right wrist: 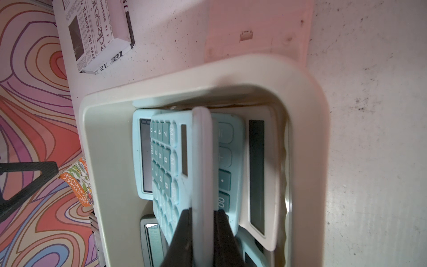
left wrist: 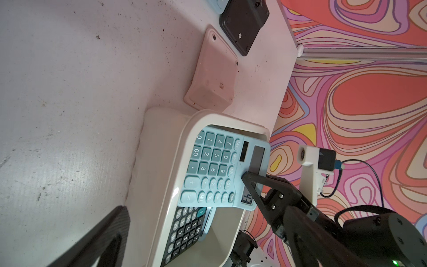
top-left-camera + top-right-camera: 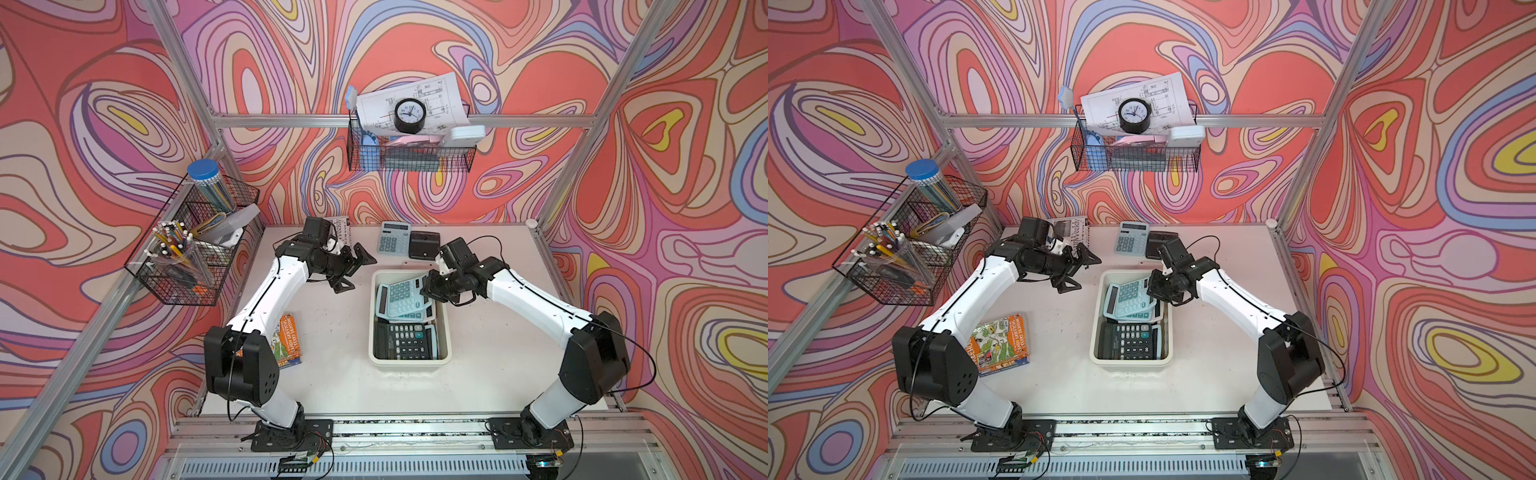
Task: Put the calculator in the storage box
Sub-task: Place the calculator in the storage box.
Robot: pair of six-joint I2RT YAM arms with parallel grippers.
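My right gripper is ready to release the held calculator: the held calculator's lower edge is inside the box's rim, low over the calculator stack.
In both top views, my right gripper is shut on a light blue calculator, holding it tilted over the far end of the cream storage box. In the right wrist view the calculator stands edge-on between my gripper fingers, above other calculators in the box. A black calculator lies in the box's near end. My left gripper hangs open and empty left of the box.
A light blue calculator and a black one lie behind the box; a pink one lies face-down beside them. An orange book is front left, a newspaper-print book at the back. Black wire baskets hang on the walls.
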